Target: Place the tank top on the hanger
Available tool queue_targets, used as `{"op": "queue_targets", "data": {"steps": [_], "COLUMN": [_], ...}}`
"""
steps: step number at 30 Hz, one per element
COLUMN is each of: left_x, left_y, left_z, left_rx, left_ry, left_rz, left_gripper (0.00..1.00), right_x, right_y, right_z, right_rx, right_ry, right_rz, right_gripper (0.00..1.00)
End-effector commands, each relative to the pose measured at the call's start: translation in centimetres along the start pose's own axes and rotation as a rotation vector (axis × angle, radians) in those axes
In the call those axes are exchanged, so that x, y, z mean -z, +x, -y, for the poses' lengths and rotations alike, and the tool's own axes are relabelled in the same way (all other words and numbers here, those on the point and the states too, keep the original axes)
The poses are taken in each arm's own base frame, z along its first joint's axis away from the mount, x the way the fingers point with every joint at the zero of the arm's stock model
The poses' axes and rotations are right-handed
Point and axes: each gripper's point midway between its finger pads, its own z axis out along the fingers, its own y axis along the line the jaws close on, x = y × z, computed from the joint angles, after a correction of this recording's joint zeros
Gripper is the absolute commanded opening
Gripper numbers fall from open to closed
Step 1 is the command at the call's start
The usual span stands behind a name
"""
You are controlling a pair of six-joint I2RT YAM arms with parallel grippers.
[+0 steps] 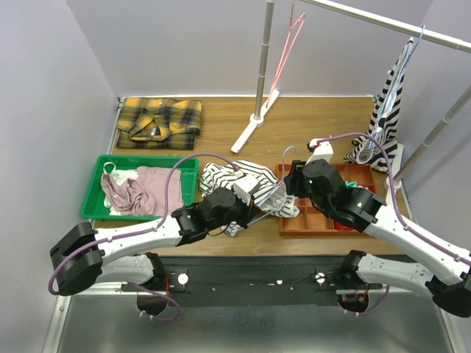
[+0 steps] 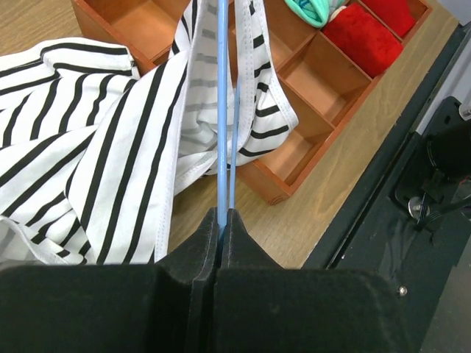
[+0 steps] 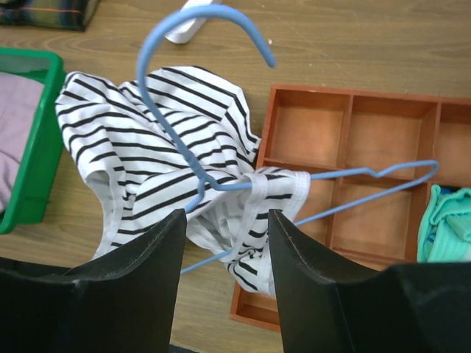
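My right gripper takes the hanger at its hook's base (image 1: 282,179) (image 3: 198,169) next, which leaves the bare arm free for the tank top's other strap.
The tank top (image 1: 224,176) lies crumpled on the wooden table by the orange tray. In the right wrist view, one strap of the tank top (image 3: 147,140) is looped over an arm of the light-blue hanger (image 3: 221,10). The hanger's hook (image 1: 285,152) points away from the arms. My left gripper (image 1: 249,200) is shut on the hanger's arm, near its left end, and the left wrist view shows the hanger (image 2: 222,110) running out from the closed gripper (image 2: 223,215) over the tank top (image 2: 88,147). My right gripper (image 3: 224,235) is open and empty, just above the looped strap.
An orange compartment tray (image 1: 324,220) holds red and teal items under the right arm. A green bin (image 1: 99,176) holds pink cloth. A yellow plaid shirt (image 1: 158,121) lies far left. A rack post (image 1: 261,66) carries a pink hanger (image 1: 291,37) and a broad-striped garment (image 1: 386,118).
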Motion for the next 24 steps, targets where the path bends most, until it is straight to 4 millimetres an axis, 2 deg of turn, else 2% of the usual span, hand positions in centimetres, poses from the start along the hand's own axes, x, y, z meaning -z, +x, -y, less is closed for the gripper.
{"op": "queue_targets", "data": {"steps": [1,5,8,12,15,19,20,22,24], "left_x": [-0.4,-0.5,-0.6,-0.7,-0.7,-0.8,-0.8,-0.8,-0.8], "left_y": [-1.6,-1.4,-1.1,-0.6,-0.2,0.3,0.3,0.3,0.1], "left_z": [0.6,0.7,0.8,1.0,1.2,0.9,0.7,0.7,0.7], "left_rx": [-0.028,-0.052,-0.065,-0.082,-0.096,-0.100,-0.099,-0.086,-0.073], "left_ry": [0.014,0.022,0.026,0.037,0.042,0.022,0.015,0.007,-0.003], "left_rz": [0.032,0.012,-0.010,-0.035,-0.057,-0.073,-0.078,-0.080,-0.085], "left_gripper": [0.00,0.00,0.00,0.00,0.00,0.00,0.00,0.00,0.00], "right_x": [-0.3,-2.1,-3.2,-3.9,-4.1,-4.3,-4.3,-4.4,-4.4], "right_y": [-1.8,-1.5,-1.5,-2.0,-2.2,-1.9,-1.8,-1.5,-1.3], "right_z": [-2.3,-2.8,-2.1,-1.3,-1.2,-1.0,-1.1,-1.1,-0.9], "right_rx": [0.036,0.077,0.096,0.117,0.124,0.124,0.130,0.137,0.134], "right_ry": [-0.095,-0.065,0.006,0.059,0.067,0.067,0.064,0.055,0.058], "right_rz": [0.059,0.050,0.054,0.097,0.113,0.123,0.119,0.115,0.118], "right_gripper": [0.57,0.58,0.57,0.55,0.49,0.27,0.16,0.01,0.01]}}
